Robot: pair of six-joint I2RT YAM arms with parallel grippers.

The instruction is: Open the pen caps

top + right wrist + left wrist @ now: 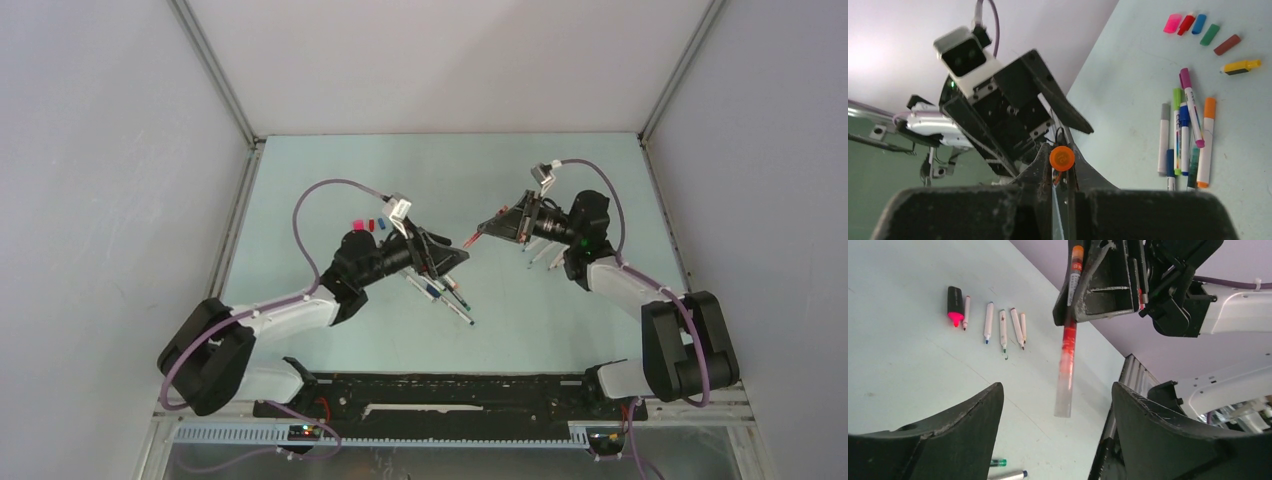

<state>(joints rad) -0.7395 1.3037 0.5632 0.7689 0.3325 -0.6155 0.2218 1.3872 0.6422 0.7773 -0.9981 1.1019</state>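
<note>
I should next grab the pen's clear loose end (467, 244) (1064, 397) with my left gripper to pull the cap off. The pen's red section then stays free.
My right gripper (1061, 161) is shut on a pen (1068, 340) with a round orange end (1062, 158). The pen's red then clear free end points at my left gripper (1057, 390), which stands open with nothing gripped. In the top view the two grippers face each other mid-table, left (458, 258) and right (500, 225). Loose pen caps lie in a row: pink (1172, 23), red (1186, 22), blue (1199, 23), green (1209, 34). Several capped pens (1185, 135) lie together below the left gripper. Several uncapped pens (1003, 330) and a black highlighter (954, 305) lie near the right arm.
A yellow-and-black piece (1242, 65) and a dark red cap (1227, 44) lie beside the cap row. The pale green table (330, 180) is walled by white panels on three sides. A black rail (450, 395) carries both arm bases at the near edge.
</note>
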